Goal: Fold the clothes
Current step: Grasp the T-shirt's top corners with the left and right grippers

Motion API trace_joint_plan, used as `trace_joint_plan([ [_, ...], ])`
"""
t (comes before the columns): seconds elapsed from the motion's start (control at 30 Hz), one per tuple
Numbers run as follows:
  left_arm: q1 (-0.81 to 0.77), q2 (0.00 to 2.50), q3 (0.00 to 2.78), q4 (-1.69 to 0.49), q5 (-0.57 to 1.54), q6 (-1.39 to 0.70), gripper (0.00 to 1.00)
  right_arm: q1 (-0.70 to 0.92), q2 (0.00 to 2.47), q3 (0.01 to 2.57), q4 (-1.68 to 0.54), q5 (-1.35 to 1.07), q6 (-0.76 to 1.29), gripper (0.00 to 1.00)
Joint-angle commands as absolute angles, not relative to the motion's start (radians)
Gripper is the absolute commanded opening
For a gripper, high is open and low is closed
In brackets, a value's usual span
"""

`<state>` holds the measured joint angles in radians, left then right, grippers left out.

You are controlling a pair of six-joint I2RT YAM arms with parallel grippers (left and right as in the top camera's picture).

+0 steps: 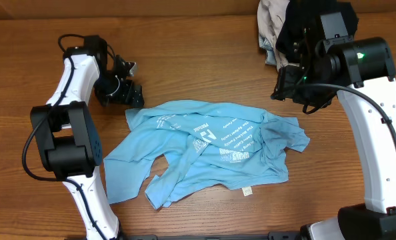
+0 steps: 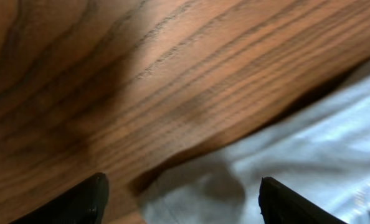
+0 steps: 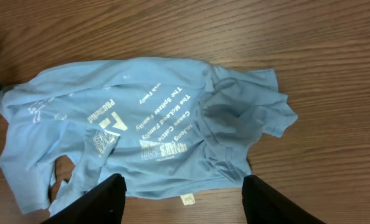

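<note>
The T-shirt's corner is between my fingers, but the shadow of one finger falls away from it. My left gripper should go lower first and then close on it.
A light blue T-shirt with white print lies crumpled and spread on the wooden table. My left gripper is open, low over the shirt's far left corner; the left wrist view shows that cloth corner between its two dark fingers. My right gripper is open and empty, raised above the table beyond the shirt's right side. The right wrist view shows the whole shirt from above, with its white tag between the fingers.
A pile of other clothes, beige and black, lies at the far right edge behind the right arm. Bare wooden table surrounds the shirt.
</note>
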<state>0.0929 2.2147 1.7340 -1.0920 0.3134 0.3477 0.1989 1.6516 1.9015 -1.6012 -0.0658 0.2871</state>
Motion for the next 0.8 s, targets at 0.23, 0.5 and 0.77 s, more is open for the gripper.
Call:
trace_joint_plan([
  [0.23, 0.09, 2.202, 1.619, -1.008, 0.296, 0.358, 0.63, 0.202, 1.648, 1.897, -1.599, -0.084, 0.284, 0.64],
  [0.5, 0.09, 2.202, 1.566, -0.97, 0.297, 0.319, 0.33, 0.202, 1.648, 1.897, -1.599, -0.084, 0.284, 0.64],
  [0.77, 0.09, 2.202, 1.539, -0.98, 0.296, 0.265, 0.04, 0.202, 1.648, 1.897, -1.594, -0.084, 0.284, 0.64],
])
